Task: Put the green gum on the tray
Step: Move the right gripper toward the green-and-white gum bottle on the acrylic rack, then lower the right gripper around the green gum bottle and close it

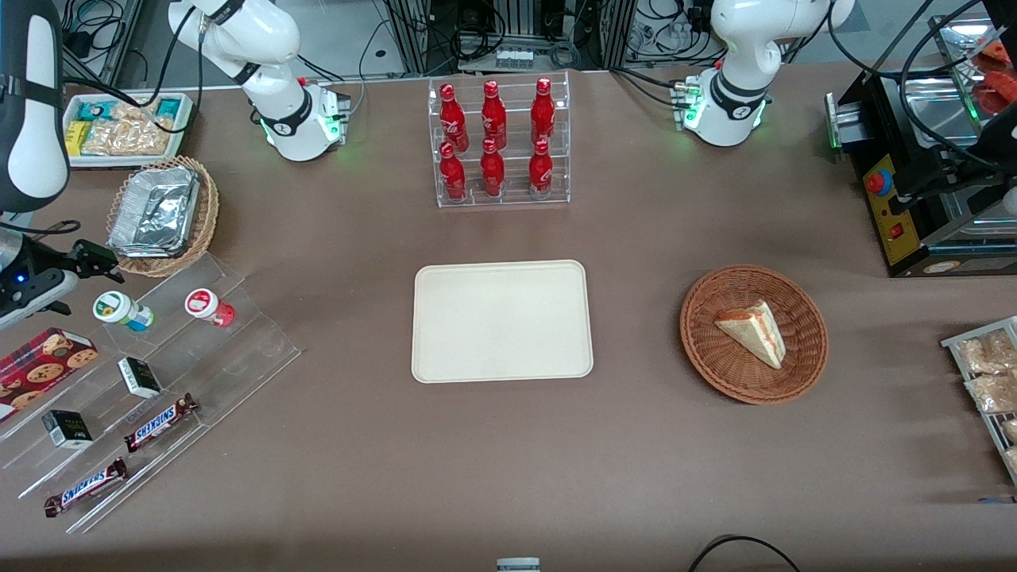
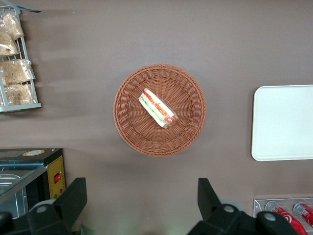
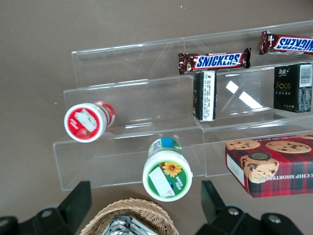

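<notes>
The gum's white lid is the part my gripper needs to pick it up by next, so that the body (image 1: 137, 315) stays free as the green gum goes onto the cream tray (image 1: 500, 320).
The green gum (image 1: 121, 310) stands on the top step of a clear acrylic shelf (image 1: 238, 349), toward the working arm's end of the table. Its white-and-green lid with a sunflower faces the right wrist view (image 3: 167, 174). A like-sized red-lidded bottle (image 1: 208, 306) stands beside it and also shows in the right wrist view (image 3: 85, 121). My gripper (image 1: 97, 260) hovers open and empty just beside the gum, over the edge of a wicker basket; the wrist view shows its fingers spread wide (image 3: 144, 205). The cream tray (image 1: 500, 320) lies bare at the table's middle and shows in the left wrist view (image 2: 283, 122).
The wicker basket holds a foil tray (image 1: 155, 210). Snickers bars (image 1: 159, 421) and black boxes (image 1: 139, 377) sit on the lower steps, and a cookie box on the top step. A white snack bin (image 1: 127, 127), a cola rack (image 1: 499, 143) and a sandwich basket (image 1: 802, 365) stand elsewhere.
</notes>
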Robot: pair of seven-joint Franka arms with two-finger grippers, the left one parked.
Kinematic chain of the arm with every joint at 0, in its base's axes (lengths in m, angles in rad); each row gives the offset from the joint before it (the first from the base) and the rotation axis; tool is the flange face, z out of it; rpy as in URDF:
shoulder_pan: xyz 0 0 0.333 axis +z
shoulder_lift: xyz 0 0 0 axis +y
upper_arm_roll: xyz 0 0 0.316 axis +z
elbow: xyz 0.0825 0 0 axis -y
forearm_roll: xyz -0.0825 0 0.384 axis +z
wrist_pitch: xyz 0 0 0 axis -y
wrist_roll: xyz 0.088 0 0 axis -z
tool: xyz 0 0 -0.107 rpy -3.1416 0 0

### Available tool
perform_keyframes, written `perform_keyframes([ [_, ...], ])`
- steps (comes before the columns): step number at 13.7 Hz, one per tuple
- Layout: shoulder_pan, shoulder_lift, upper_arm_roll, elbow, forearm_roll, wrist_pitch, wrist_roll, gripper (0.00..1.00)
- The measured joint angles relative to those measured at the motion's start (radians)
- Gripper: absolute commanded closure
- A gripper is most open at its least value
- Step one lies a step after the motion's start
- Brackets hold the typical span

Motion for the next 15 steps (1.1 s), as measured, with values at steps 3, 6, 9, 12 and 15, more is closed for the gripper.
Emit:
perform_keyframes([
  [3,-0.012,0.002,0.000,-0.045,0.000,0.067,-0.022,0.00],
  [6,-0.019,0.011,0.000,-0.066,0.000,0.114,-0.052,0.00],
  [9,-0.020,0.026,0.000,-0.079,0.000,0.149,-0.070,0.00],
  [12,-0.024,0.039,0.000,-0.083,0.000,0.162,-0.074,0.00],
  [15,-0.033,0.055,0.000,-0.084,0.000,0.176,-0.094,0.00],
])
